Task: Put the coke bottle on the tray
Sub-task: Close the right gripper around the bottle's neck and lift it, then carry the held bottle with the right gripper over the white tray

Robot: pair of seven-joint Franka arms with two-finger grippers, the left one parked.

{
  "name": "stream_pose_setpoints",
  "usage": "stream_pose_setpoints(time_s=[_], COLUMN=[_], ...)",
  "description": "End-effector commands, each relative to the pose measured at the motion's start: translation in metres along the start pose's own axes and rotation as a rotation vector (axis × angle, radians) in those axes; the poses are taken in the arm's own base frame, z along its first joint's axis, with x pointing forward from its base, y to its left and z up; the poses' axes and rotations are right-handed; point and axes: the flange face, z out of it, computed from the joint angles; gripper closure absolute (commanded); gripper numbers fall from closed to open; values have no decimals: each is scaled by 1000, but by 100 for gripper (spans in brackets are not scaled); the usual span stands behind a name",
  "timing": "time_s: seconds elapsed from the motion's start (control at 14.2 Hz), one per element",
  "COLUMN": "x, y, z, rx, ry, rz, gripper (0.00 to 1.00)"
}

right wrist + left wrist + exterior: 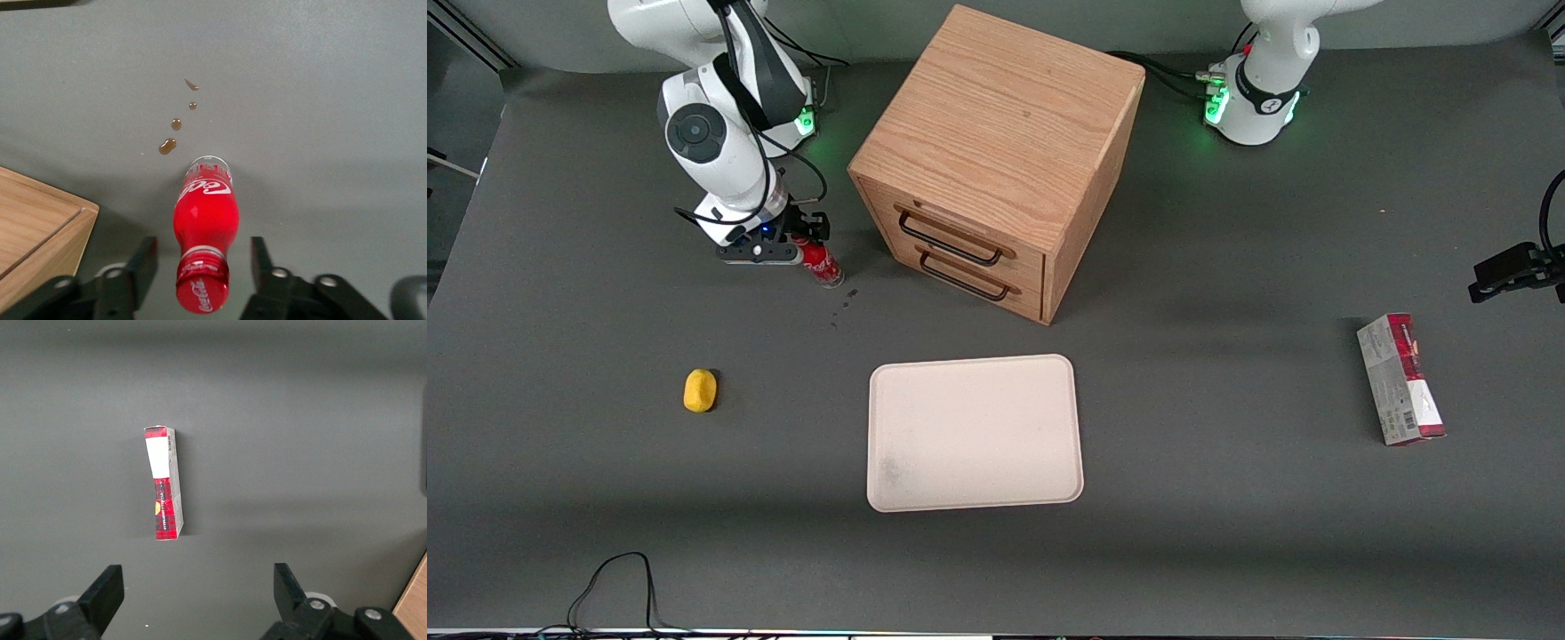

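Note:
I should next grab the bottle with my gripper by its end with the cap (808, 250), so that I can put the coke bottle on the tray (975, 433).
The coke bottle (821, 264) is small and red with a red cap, and it stands on the dark table beside the wooden cabinet, toward the working arm's end. My gripper (805, 233) is lowered over it. In the right wrist view the gripper (202, 252) is open, one finger on each side of the bottle (205, 223) at cap and neck height. A gap shows between each finger and the bottle. The pale cream-pink tray (975, 433) lies flat with nothing on it, nearer the front camera than the cabinet and apart from the bottle.
A wooden two-drawer cabinet (996, 160) stands close beside the bottle; its corner (33, 227) shows in the right wrist view. Small brown drops (168, 145) dot the table by the bottle's base. A yellow lump (700, 390) lies nearer the camera. A red-and-grey carton (1400, 378) lies toward the parked arm's end.

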Motion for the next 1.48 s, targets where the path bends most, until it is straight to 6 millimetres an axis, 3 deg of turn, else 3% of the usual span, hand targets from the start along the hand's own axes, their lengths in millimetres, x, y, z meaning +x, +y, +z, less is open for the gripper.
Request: stream_pose_setpoints(time_s=[0.0, 0.42, 0.57, 0.99, 1.2, 1.41], x=[-6, -7, -3, 44, 88, 121], y=[1, -1, -3, -12, -4, -1], z=[-6, -6, -18, -121, -181, -227], rx=[17, 14, 8, 1, 12, 26], ry=[19, 15, 0, -69, -123, -134], rz=[-1, -6, -16, 7, 45, 71], gripper=[100, 100, 100, 100, 100, 100])
